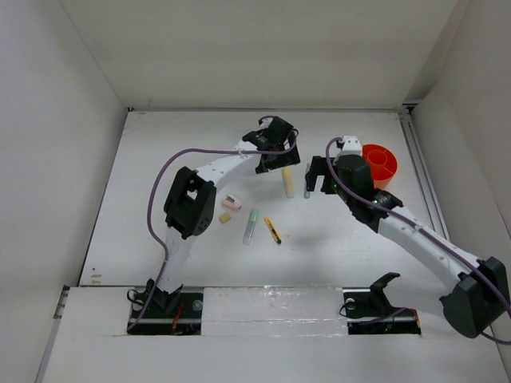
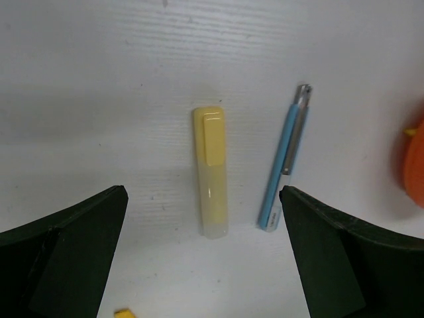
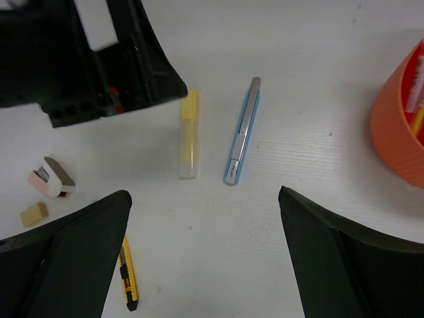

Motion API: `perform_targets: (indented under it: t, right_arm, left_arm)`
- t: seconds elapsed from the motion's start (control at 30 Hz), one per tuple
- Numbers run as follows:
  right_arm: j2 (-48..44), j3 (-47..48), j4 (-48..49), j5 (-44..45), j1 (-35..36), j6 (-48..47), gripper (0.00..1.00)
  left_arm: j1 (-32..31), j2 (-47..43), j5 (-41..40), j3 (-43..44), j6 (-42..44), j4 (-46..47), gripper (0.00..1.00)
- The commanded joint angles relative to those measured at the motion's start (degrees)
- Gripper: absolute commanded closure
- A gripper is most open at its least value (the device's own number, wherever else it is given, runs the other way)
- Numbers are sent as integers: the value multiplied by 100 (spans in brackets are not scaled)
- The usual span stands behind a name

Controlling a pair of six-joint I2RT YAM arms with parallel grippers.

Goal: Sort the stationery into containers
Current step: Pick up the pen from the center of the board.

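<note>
The yellow marker (image 1: 287, 182) should be grabbed next by the left gripper across its pale half, so that its yellow end stays free for handing over.
A yellow marker (image 1: 287, 182) and a grey-blue pen (image 1: 307, 182) lie side by side at mid-table. My left gripper (image 1: 275, 163) hovers open just behind them; its wrist view shows the marker (image 2: 212, 175) and pen (image 2: 285, 165) ahead of the open left gripper (image 2: 203, 193). My right gripper (image 1: 319, 187) stands open over the pen, nothing between its fingers; the open right gripper (image 3: 204, 195) looks at the pen (image 3: 242, 132) and marker (image 3: 189, 136). The orange pot (image 1: 378, 165) stands at the right, with pens inside. Pale green marker (image 1: 251, 226), yellow-black utility knife (image 1: 273, 230), pink eraser (image 1: 231, 203), tan eraser (image 1: 225, 218) lie nearer.
The left arm's black wrist (image 3: 86, 59) fills the upper left of the right wrist view, close to the marker. The orange pot (image 3: 397, 126) sits to the right of the pen. White walls enclose the table on three sides.
</note>
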Motion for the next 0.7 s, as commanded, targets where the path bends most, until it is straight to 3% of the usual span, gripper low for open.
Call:
perform_targets:
  t: [0.0, 0.2, 0.5, 0.67]
  right_arm:
    - [-634, -17, -232, 251, -70, -61, 1]
    - [-820, 36, -443, 137, -132, -263, 1]
    - [-820, -122, -330, -135, -237, -316, 2]
    - [-934, -245, -215, -328, -289, -316, 2]
  left_arm:
    - [-8, 133, 215, 389, -12, -240, 0]
    - [-123, 775, 276, 863, -12, -468, 0]
    - [-527, 776, -522, 759, -477, -960, 0]
    - [-588, 776, -576, 443, -785, -1092, 0]
